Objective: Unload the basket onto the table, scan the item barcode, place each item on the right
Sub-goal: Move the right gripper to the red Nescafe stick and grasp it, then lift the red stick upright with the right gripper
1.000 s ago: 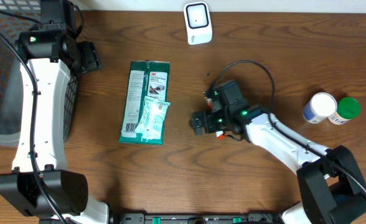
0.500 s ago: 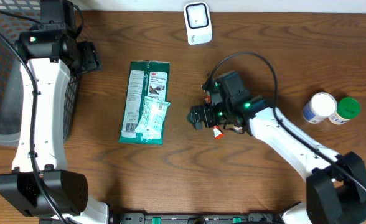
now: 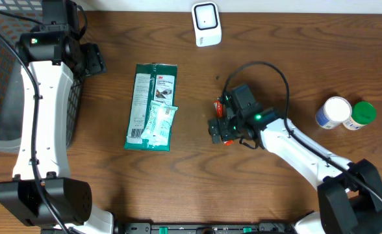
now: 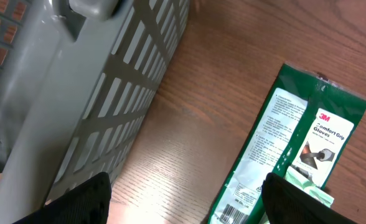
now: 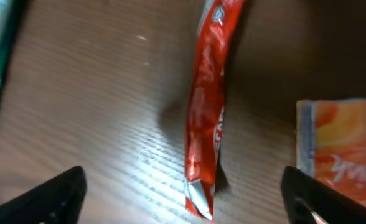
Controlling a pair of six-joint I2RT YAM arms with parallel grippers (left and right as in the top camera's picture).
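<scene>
The packet's far length should stay uncovered to scan the barcode, so my right gripper will next grab the thin red packet by its near end (image 5: 201,176).
A thin red packet (image 5: 205,118) lies on the wooden table, seen as a long strip running up the right wrist view. My right gripper (image 5: 183,199) stands open astride its near end, both fingers clear of it. From overhead, my right gripper (image 3: 219,130) covers most of the red packet (image 3: 228,140). The white scanner (image 3: 206,24) stands at the back centre. A green 3M glove package (image 3: 152,97) lies left of centre with a pale green sachet (image 3: 160,123) on it. My left gripper (image 4: 186,202) hangs open over bare wood between the basket and the green package (image 4: 289,143), whose barcode (image 4: 236,213) shows.
A grey mesh basket (image 3: 2,78) fills the left edge, close to my left gripper (image 3: 91,58). A white bottle (image 3: 334,112) and a green-capped one (image 3: 362,115) stand at the far right. An orange packet (image 5: 342,149) lies just right of the red one.
My right gripper swung slightly left, then came back right and nearer the front, over the red packet. The left arm and the green package have not moved.
</scene>
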